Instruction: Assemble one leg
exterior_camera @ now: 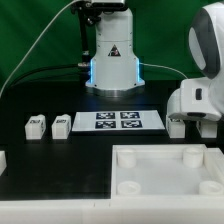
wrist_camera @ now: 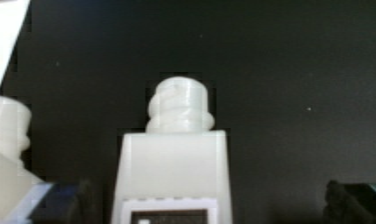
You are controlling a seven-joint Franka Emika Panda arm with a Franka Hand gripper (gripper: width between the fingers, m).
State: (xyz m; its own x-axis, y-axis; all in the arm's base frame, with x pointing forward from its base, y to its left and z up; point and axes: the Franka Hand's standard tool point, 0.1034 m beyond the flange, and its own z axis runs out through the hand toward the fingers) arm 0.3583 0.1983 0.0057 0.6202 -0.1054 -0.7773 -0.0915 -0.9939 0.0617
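Note:
My gripper's fingers reach down beside the leg's body [wrist_camera: 174, 175], below the leg's peg, so it is now time to close on it.
A leg [wrist_camera: 174, 160], a white block with a ribbed peg on one end and a tag on its face, lies on the black table between my gripper's [wrist_camera: 206, 203] dark fingertips [wrist_camera: 53, 201]. The jaws stand wide apart with a gap on each side of the leg, nearer one finger than the other. In the exterior view the gripper [exterior_camera: 188, 122] is low over the table at the right, with that leg [exterior_camera: 177, 126] beside its fingers. Two more legs [exterior_camera: 36, 125] [exterior_camera: 61, 125] stand at the left.
The marker board [exterior_camera: 118, 121] lies in the middle before the robot base [exterior_camera: 112, 70]. The large white tray-like piece with round sockets [exterior_camera: 165, 172] fills the front right. Another white part [wrist_camera: 5, 150] sits close beside the leg. A small white piece [exterior_camera: 2, 158] is at the left edge.

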